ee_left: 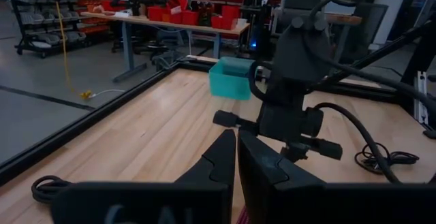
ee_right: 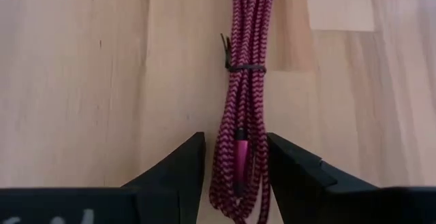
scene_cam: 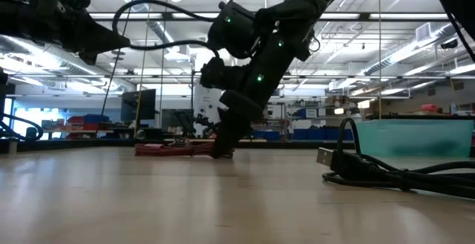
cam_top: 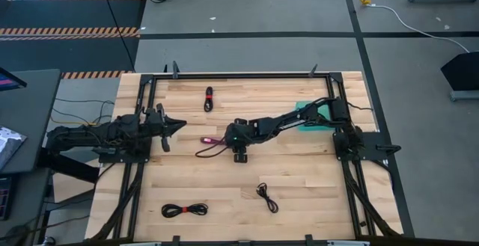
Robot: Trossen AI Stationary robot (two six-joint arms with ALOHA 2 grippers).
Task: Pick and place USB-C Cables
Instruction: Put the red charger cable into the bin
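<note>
I should grab the bundle by its looped connector end [ee_right: 240, 173] with my right gripper next. Then the reddish-maroon USB-C cable can go in the teal bin.
A reddish-maroon braided USB-C cable [cam_top: 209, 141] lies coiled on the wooden table near its middle, bound by a thin black tie [ee_right: 246, 69]. My right gripper [ee_right: 236, 156] slants down over one end of it, open. Its two fingers stand on either side of the bundle [ee_right: 242, 88], low at the table [scene_cam: 223, 153], and I see no hold on the cable. My left gripper [cam_top: 182, 125] waits at the table's left side, held level above the surface, with its fingers shut [ee_left: 236, 139] on nothing.
Three other coiled black cables lie on the table: one at the far side [cam_top: 209, 98], one at the near left [cam_top: 184, 210], one at the near middle [cam_top: 267, 197]. A teal bin [cam_top: 308, 115] stands at the right, beside the right arm. A black frame borders the table.
</note>
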